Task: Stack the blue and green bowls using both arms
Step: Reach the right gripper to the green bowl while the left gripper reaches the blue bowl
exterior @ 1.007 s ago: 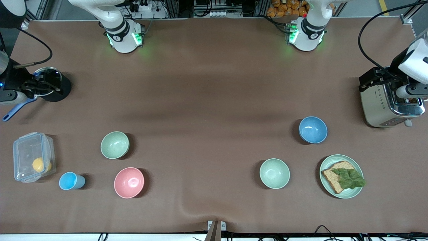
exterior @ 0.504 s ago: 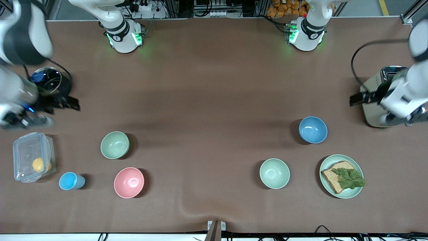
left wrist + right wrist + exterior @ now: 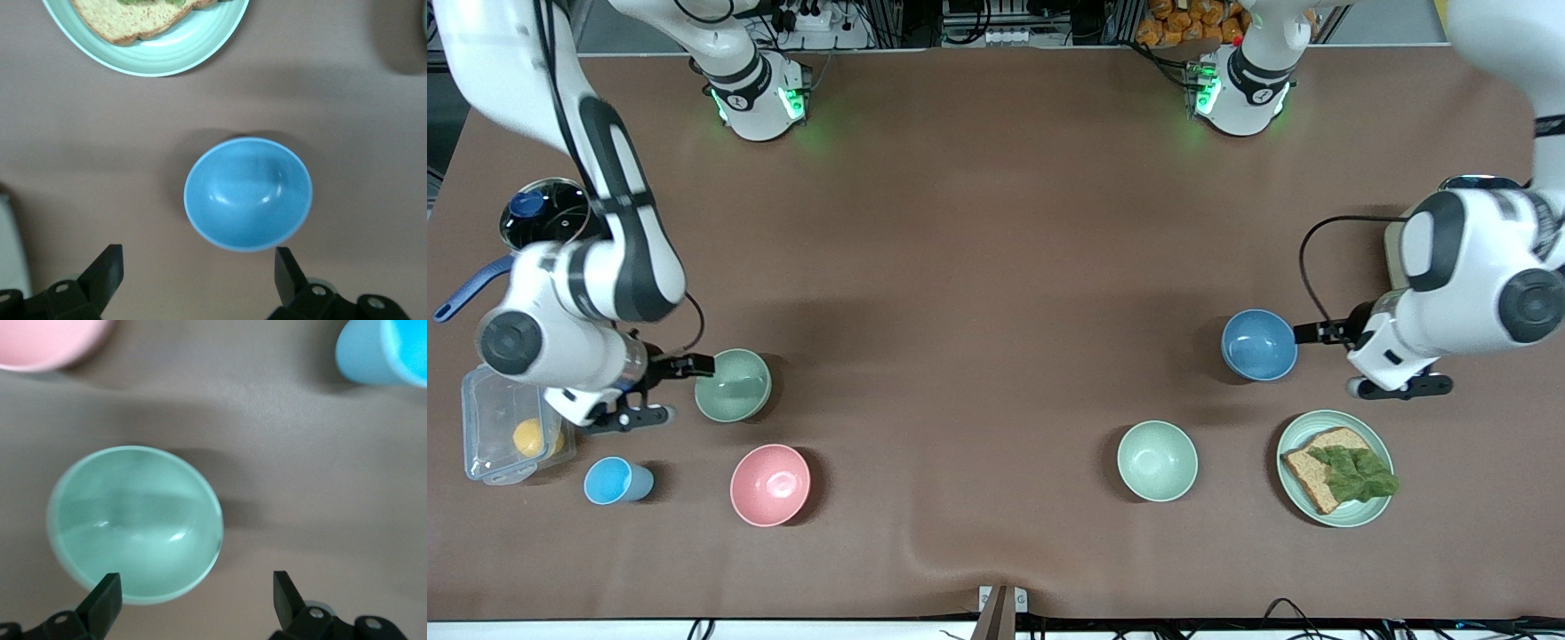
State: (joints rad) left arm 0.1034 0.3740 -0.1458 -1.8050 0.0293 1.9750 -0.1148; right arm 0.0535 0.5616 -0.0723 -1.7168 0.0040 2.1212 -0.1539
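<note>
Next, my right gripper grabs the green bowl by its rim [image 3: 733, 414] to stack the green bowl with the blue bowl [image 3: 1259, 345].
The blue bowl [image 3: 1259, 345] sits upright toward the left arm's end of the table. My left gripper [image 3: 1327, 360] is open and empty over the table just beside it, on the table-end side. In the left wrist view the blue bowl [image 3: 248, 193] lies just ahead of the spread fingers of the left gripper [image 3: 197, 267]. The sage-green bowl [image 3: 732, 385] sits upright toward the right arm's end. My right gripper [image 3: 687, 388] is open and empty beside it. In the right wrist view the green bowl [image 3: 133, 523] has its rim next to one finger of the right gripper [image 3: 193, 590].
A pale mint bowl [image 3: 1157, 460] and a plate with bread and lettuce [image 3: 1334, 467] lie nearer the camera than the blue bowl. A pink bowl [image 3: 770, 484], a light-blue cup [image 3: 615, 480] and a clear box [image 3: 503, 418] surround the green bowl. A pot [image 3: 543, 213] stands farther back.
Both arms have swung in from the table's ends. The left gripper came down beside the blue bowl, the right gripper beside the green bowl. The bowls have not moved.
</note>
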